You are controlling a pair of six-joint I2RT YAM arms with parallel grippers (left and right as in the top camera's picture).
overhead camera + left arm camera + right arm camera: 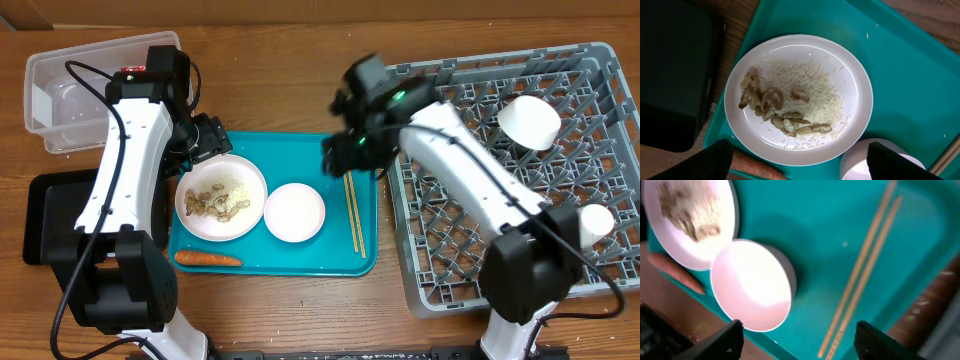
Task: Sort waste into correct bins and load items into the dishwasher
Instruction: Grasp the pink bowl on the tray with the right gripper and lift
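Observation:
The right gripper should next grab the empty white bowl by the part of the bowl's rim that faces the chopsticks. The bowl's body then stays free to load into the dishwasher rack.
A teal tray [300,150] holds a white plate [221,199] of rice and food scraps, an empty white bowl [294,212], a pair of wooden chopsticks [355,213] and a carrot [208,259] along its front edge. My left gripper [208,140] is open above the plate's far rim; the plate fills the left wrist view [799,98], with the carrot [752,164] and the bowl [860,162] at the bottom. My right gripper [345,152] is open above the tray's far right part. In the right wrist view its fingers [797,340] frame the bowl [751,286] and the chopsticks [862,275].
A grey dishwasher rack [520,170] stands at the right and holds a white cup [530,122] and another white cup [595,222]. A clear plastic bin [75,85] stands at the back left, and a black bin [50,215] at the left.

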